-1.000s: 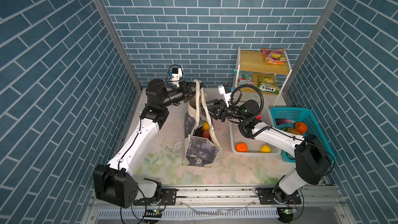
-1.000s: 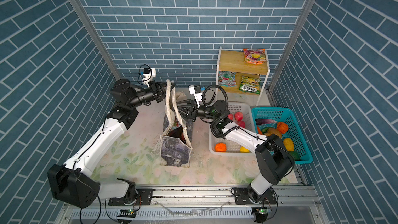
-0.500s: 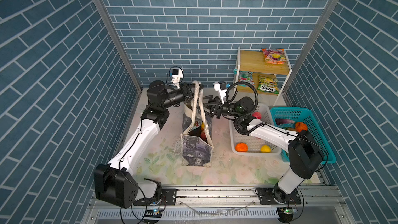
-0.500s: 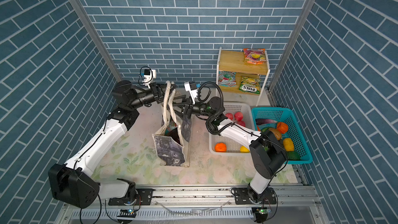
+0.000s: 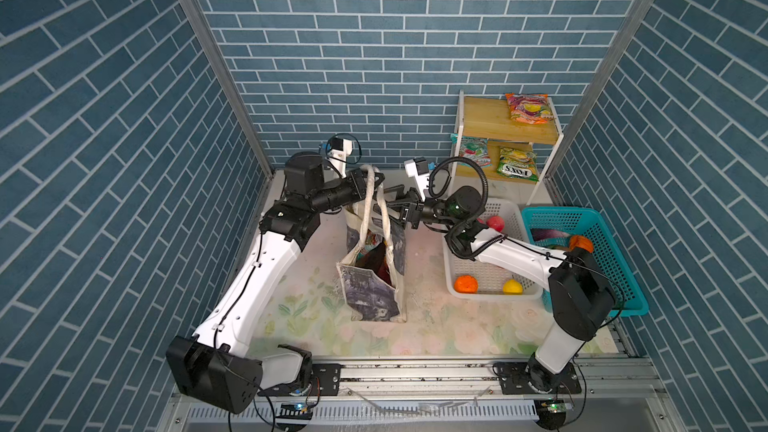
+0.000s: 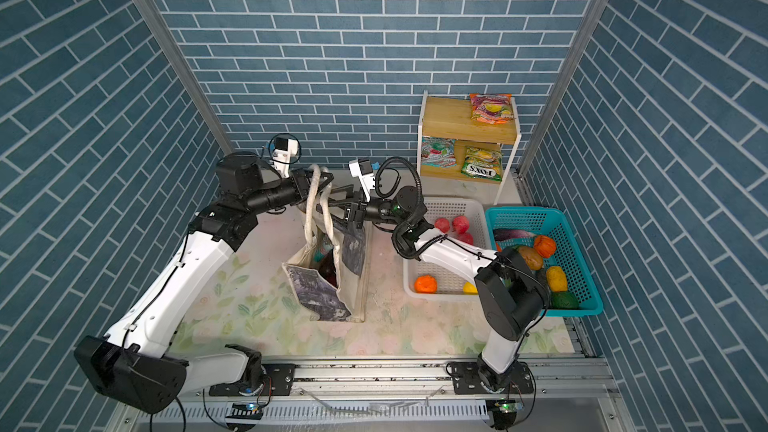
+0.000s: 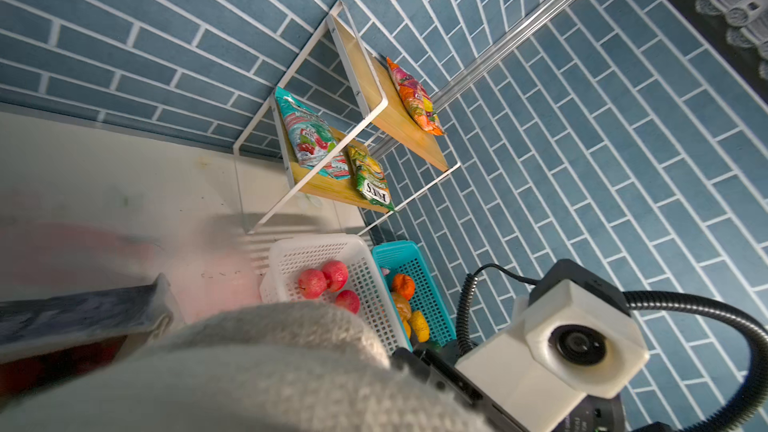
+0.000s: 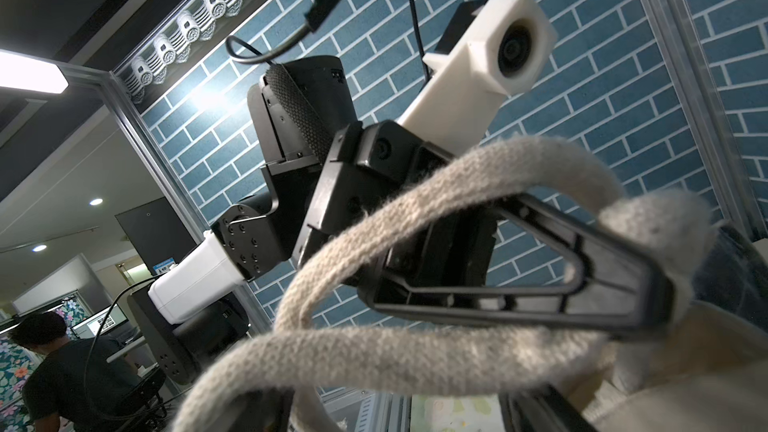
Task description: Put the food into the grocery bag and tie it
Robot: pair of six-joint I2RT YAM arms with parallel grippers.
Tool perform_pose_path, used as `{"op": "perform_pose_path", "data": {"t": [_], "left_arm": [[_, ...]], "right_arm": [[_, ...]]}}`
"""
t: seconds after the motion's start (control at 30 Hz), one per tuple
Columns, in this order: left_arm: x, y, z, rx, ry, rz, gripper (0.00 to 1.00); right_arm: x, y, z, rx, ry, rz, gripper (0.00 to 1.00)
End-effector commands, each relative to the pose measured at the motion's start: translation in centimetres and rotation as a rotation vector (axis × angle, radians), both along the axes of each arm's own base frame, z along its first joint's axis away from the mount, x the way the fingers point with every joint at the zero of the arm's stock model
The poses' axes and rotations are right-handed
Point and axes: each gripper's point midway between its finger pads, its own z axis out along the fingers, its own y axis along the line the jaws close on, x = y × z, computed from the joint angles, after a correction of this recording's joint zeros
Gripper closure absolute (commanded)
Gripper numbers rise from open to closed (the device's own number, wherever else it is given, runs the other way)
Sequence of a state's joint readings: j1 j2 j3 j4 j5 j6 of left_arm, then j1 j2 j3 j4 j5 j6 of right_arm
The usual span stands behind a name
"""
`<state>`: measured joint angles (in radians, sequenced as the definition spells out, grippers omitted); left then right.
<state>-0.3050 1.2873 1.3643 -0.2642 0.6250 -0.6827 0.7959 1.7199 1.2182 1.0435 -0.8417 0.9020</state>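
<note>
The strap lying between the fingers of my right gripper will be gripped next, opposite my left gripper's hold, so that I can tie the grocery bag (image 5: 370, 288).
The cream grocery bag (image 5: 370, 288) (image 6: 320, 288) stands upright mid-table, its strap handles (image 5: 368, 201) pulled up together. A red piece of food (image 5: 376, 259) and a teal packet show inside it. My left gripper (image 5: 374, 184) (image 6: 324, 182) is shut on the handles at their top; in the left wrist view the strap (image 7: 270, 367) hides its jaws. My right gripper (image 5: 392, 205) (image 6: 332, 205) (image 8: 409, 409) faces it from the right, open, with a strap (image 8: 395, 363) lying across between its spread fingers.
A white basket (image 5: 494, 296) right of the bag holds red apples (image 5: 494, 223), an orange (image 5: 465, 284) and a yellow fruit (image 5: 512, 285). The teal basket (image 5: 623, 284) beside it holds more fruit. Snack packets (image 5: 528, 108) (image 5: 517, 164) lie on the wooden shelf (image 5: 486, 118) at the back right.
The right gripper has opened and shifted left toward the left gripper. The bag's top has tilted left, while its base has stayed in place. The left gripper stays shut.
</note>
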Motion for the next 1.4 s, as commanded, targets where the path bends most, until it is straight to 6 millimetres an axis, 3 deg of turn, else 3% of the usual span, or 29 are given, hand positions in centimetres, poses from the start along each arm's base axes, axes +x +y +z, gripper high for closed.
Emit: {"op": "perform_pose_path", "data": {"t": [0.0,0.43,0.73,0.9,1.37], "left_arm": [[1.0,1.8,-5.7,0.236,0.103,0.093,1.00],[1.8,3.8,-10.7,0.518,0.168,0.169,1.00],[1.9,4.1,-13.5,0.559,0.162,0.189,1.00],[2.2,3.9,-13.7,0.545,0.137,0.205,1.00],[1.7,2.2,-11.2,0.454,0.061,0.173,1.00]], "right_arm": [[-3.1,-1.2,5.9,0.154,-0.150,0.046,0.23],[-4.2,-2.3,4.7,0.126,-0.165,0.040,0.21],[-4.4,-2.6,4.5,0.127,-0.159,0.033,0.19],[-4.4,-2.7,5.0,0.145,-0.146,0.042,0.21],[-2.3,-0.6,3.2,0.056,-0.082,0.018,0.54]]}}
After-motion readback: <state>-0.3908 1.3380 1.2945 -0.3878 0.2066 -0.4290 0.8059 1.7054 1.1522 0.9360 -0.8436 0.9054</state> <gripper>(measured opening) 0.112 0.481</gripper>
